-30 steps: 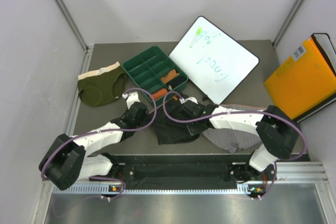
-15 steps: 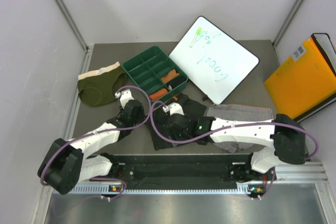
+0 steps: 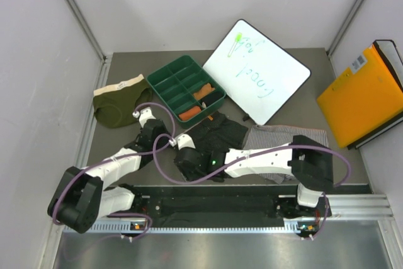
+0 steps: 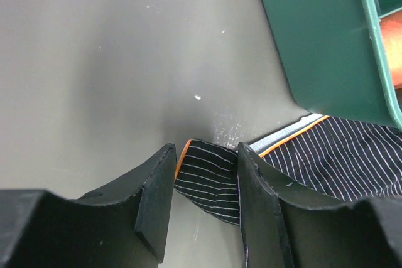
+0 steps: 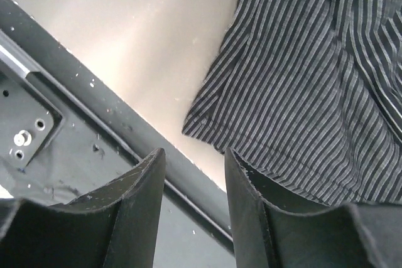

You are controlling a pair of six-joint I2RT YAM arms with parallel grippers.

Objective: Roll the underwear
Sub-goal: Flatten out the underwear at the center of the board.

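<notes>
The black underwear's corner (image 4: 208,177) is ready for my left gripper to close on: the fingertips are down beside the cloth, at its level, in the left wrist view.
The black underwear (image 3: 220,138), finely white-striped with orange trim, lies flat at the table's middle. My left gripper (image 3: 154,135) is open at its far left corner; in the left wrist view that corner (image 4: 210,174) lies between the fingers of the left gripper (image 4: 201,202). My right gripper (image 3: 187,167) is open and empty over its near left corner; the right wrist view shows the cloth (image 5: 314,86) just beyond the right gripper (image 5: 195,183). The olive green underwear (image 3: 118,102) lies at far left. The grey-white striped underwear (image 3: 286,143) lies right, under my right arm.
A green divided tray (image 3: 169,81) holding orange items stands behind the black underwear, its wall (image 4: 326,42) close to my left gripper. A whiteboard (image 3: 255,70) lies at back right, a yellow folder (image 3: 362,92) at far right. The black front rail (image 5: 75,123) is just in front of my right gripper.
My right gripper has swept left across the black underwear to its near left corner. My left gripper has shifted a little farther and left. The black cloth lies flatter.
</notes>
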